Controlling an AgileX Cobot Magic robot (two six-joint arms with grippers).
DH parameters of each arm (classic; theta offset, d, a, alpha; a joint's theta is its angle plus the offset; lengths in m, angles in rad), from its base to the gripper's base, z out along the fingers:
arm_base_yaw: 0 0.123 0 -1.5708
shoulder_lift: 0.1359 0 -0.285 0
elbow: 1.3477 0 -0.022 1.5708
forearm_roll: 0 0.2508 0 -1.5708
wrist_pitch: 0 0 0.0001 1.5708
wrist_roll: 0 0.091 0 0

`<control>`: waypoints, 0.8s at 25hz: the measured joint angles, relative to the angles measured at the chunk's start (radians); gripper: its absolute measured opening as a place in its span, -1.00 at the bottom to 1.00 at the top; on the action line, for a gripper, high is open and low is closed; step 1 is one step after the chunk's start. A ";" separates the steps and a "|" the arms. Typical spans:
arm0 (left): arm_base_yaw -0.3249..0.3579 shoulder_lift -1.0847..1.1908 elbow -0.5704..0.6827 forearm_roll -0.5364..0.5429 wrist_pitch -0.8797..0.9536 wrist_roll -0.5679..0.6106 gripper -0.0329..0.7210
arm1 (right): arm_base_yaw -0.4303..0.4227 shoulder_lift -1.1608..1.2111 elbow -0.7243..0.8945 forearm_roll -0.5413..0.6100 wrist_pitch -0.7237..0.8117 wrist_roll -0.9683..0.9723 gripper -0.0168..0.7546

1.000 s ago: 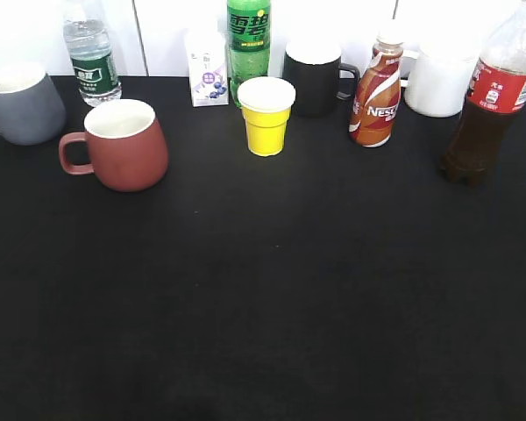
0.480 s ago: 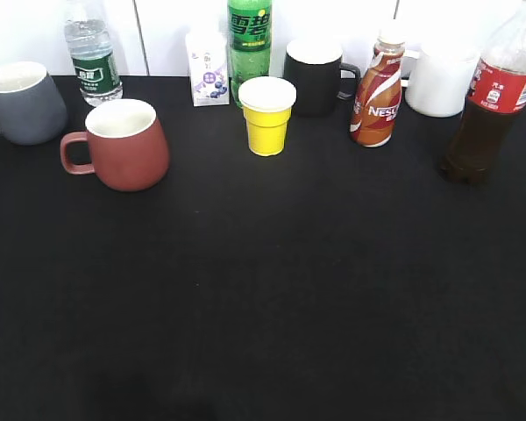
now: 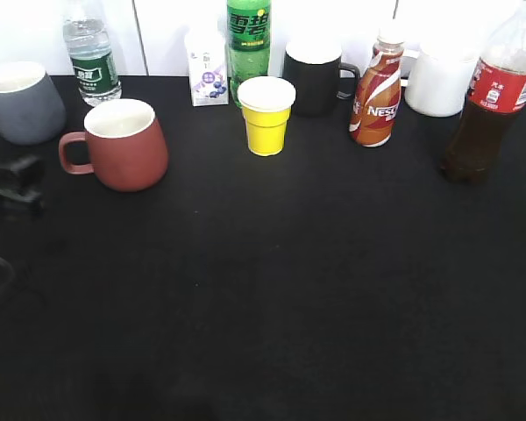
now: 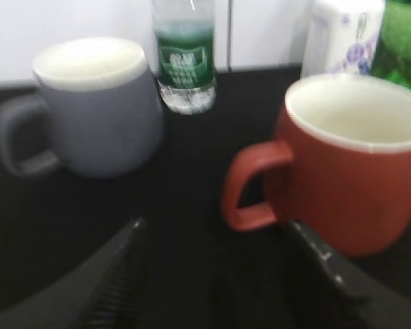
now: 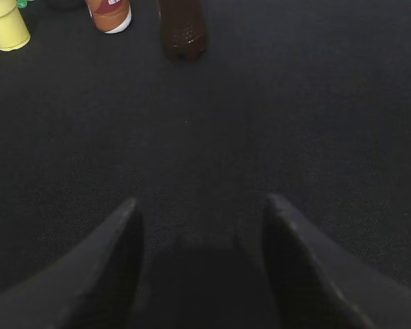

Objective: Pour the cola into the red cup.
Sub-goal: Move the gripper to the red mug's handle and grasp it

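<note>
I need to grab the cup with my left gripper by its handle next, because the handle stands out slim, while the red cup's body is round and wide.
The cola, a tall clear bottle of dark liquid with a red label, stands at the far right; its base shows in the right wrist view. The red cup, white inside, stands at the left with its handle to the left, and fills the right of the left wrist view. My left gripper is open and empty, its tips just short of the cup's handle; it shows at the left edge of the exterior view. My right gripper is open and empty above bare cloth, well short of the cola.
On the black table stand a grey mug, a water bottle, a small carton, a green soda bottle, a yellow paper cup, a black mug, a Nescafe bottle and a white container.
My left gripper has come into the exterior view at the left edge, next to the red cup's handle. The objects have not moved.
</note>
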 joint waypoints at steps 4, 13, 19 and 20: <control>0.000 0.145 -0.010 0.010 -0.155 -0.037 0.32 | 0.000 0.000 0.000 0.000 0.000 0.000 0.15; 0.000 0.385 -0.214 0.013 -0.193 -0.041 0.32 | 0.000 0.000 0.000 0.000 0.000 0.000 0.15; 0.069 0.488 -0.355 0.115 -0.192 -0.042 0.29 | 0.000 0.000 0.000 0.001 0.000 0.000 0.15; 0.071 0.512 -0.398 0.147 -0.191 -0.042 0.19 | 0.000 0.000 0.000 0.001 0.000 0.000 0.15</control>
